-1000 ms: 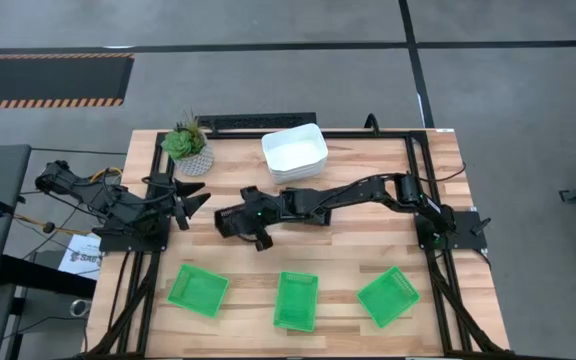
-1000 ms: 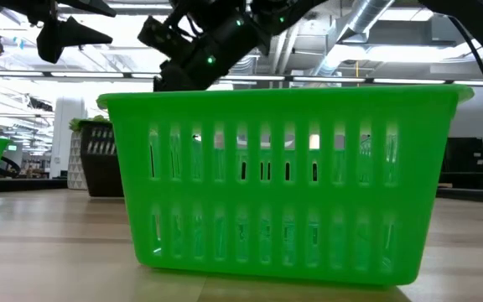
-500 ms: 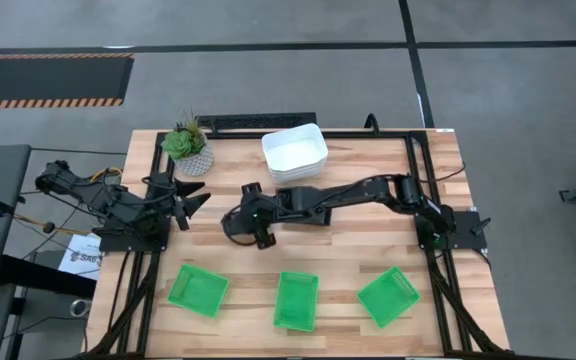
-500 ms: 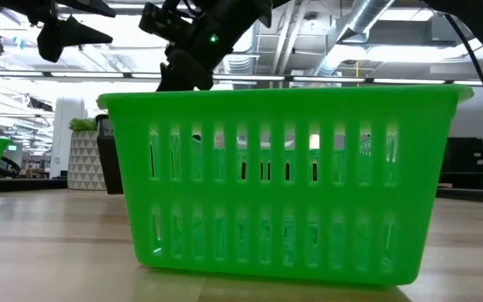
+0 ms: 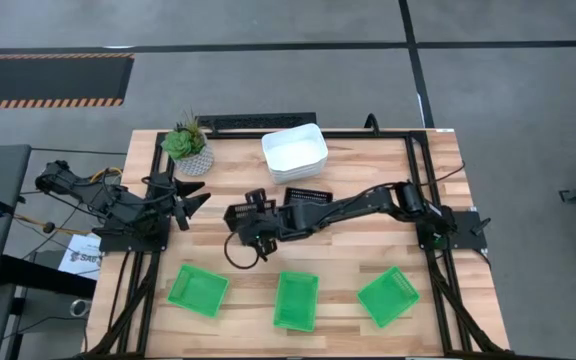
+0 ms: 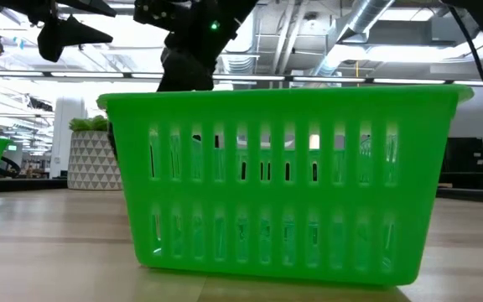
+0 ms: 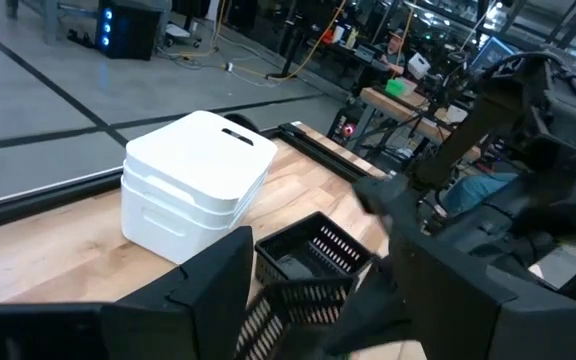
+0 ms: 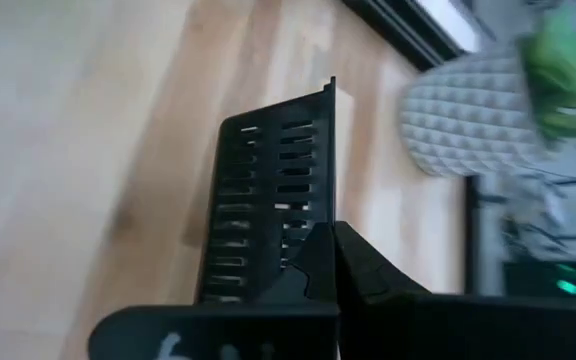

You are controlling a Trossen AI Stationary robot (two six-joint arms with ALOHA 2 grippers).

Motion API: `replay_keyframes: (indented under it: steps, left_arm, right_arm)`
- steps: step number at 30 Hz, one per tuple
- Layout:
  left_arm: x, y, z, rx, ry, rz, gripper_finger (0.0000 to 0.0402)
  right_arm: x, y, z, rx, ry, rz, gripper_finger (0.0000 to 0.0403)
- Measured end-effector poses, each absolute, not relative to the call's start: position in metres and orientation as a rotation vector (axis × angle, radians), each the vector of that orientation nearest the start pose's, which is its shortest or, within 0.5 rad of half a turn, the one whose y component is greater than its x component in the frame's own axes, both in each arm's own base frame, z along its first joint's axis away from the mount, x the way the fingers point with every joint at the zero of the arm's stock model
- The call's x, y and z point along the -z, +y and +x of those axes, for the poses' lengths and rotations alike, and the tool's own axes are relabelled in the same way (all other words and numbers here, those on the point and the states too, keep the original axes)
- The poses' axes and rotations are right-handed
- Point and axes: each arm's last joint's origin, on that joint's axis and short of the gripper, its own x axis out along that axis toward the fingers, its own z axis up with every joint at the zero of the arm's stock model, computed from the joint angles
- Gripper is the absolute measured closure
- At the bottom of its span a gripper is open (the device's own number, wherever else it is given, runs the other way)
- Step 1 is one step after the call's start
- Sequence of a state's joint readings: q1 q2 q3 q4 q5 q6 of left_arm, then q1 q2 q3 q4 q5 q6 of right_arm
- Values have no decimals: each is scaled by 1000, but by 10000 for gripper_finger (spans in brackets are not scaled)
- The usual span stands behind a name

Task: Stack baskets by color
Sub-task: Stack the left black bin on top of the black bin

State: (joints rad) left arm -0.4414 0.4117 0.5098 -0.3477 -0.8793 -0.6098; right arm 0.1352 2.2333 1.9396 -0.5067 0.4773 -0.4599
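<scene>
My right gripper should keep hold of the tipped basket and move it about 17 cm across, over the middle black basket [image 5: 310, 196], and about 4 cm down before letting go, as the tipped basket's perforated side [image 5: 239, 214] now stands over wood beside that one.
My right gripper [image 5: 246, 238] reaches to the table's middle left, shut on a black perforated basket [image 8: 268, 190], which is tipped on edge [image 5: 238, 248]. A second black basket [image 5: 306, 195] stands on the table beside the arm, in front of the stack of white baskets [image 5: 295, 152]. Three green baskets [image 5: 198, 290] [image 5: 296, 300] [image 5: 388, 296] stand apart along the near edge. My left gripper [image 5: 196, 196] waits open at the left edge, touching nothing. My right gripper pinches one perforated side wall of the black basket [image 8: 303, 245] between its two fingers. The fingers slant down from the table's right. The basket is tipped up on edge. The green basket in the low view hides whether its lower end touches the table.
A small potted plant [image 5: 188, 145] stands at the far left corner. In the low view the middle green basket [image 6: 283, 180] fills most of the picture. Bare wood lies between the green row and the arms.
My right gripper has risen and drawn toward the table's near edge, turning at the wrist. The black basket it holds has left its place and tipped up on edge. The arm's shift uncovers the second black basket.
</scene>
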Motion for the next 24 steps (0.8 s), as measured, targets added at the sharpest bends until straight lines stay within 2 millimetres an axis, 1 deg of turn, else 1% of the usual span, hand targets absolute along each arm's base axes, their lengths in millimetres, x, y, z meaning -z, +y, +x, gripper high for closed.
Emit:
replay_keyframes:
  steps: [6, 10, 14, 18, 21, 24]
  left_arm:
    - [-272, -22, 100, -479, 59, -443, 178]
    - [-272, -22, 100, -479, 60, -443, 178]
    - [-272, -22, 99, -479, 60, -441, 178]
    - [-272, -22, 99, -479, 62, -431, 178]
    - [-272, -22, 99, -479, 62, -431, 178]
    - [-271, -22, 100, -479, 64, -429, 178]
  right_arm:
    - [-241, 65, 490, 240, 832, -716, 403]
    - [-255, 67, 482, 339, 840, -750, 403]
    - [-275, 65, 466, 426, 856, -705, 403]
    - [-294, 61, 445, 518, 899, -671, 403]
    - [-296, 58, 427, 566, 990, -635, 403]
    - [-288, 54, 413, 642, 1049, -634, 403]
